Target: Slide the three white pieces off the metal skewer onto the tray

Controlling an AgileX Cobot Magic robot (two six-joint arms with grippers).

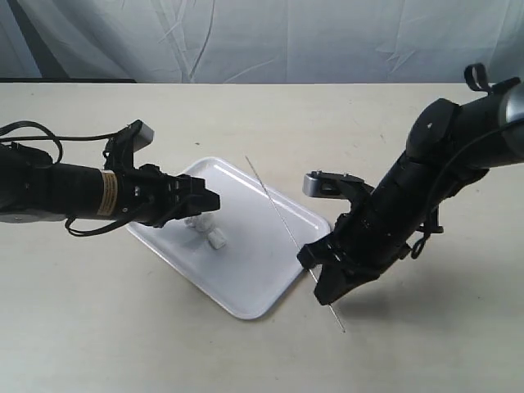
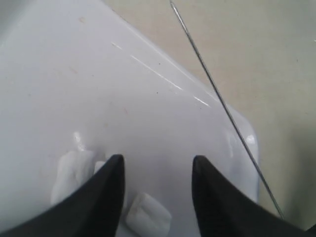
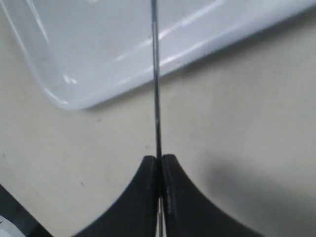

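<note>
The skewer's upper end is raised above the tray's far rim, so it's too early for my right gripper to let go of the skewer (image 1: 278,215). It should move about 6 cm to the left, over the tray, first.
The white tray (image 1: 254,270) lies in the middle of the table. White pieces (image 1: 214,240) lie loose on it just under my left gripper (image 1: 211,201), which is open over the tray with nothing between its fingers. In the left wrist view one piece (image 2: 147,215) lies between the open fingers and another (image 2: 71,174) beside one finger; a third cannot be told apart. The bare metal skewer (image 1: 278,215) slants over the tray's right edge. My right gripper (image 1: 315,274) is shut on its lower part, seen as a pinched rod (image 3: 156,98) in the right wrist view.
The beige table (image 1: 123,327) surrounds the tray. A white draped backdrop (image 1: 270,37) stands behind the table's far edge. The tray's rounded corner (image 3: 69,101) lies close beyond the right gripper's fingers.
</note>
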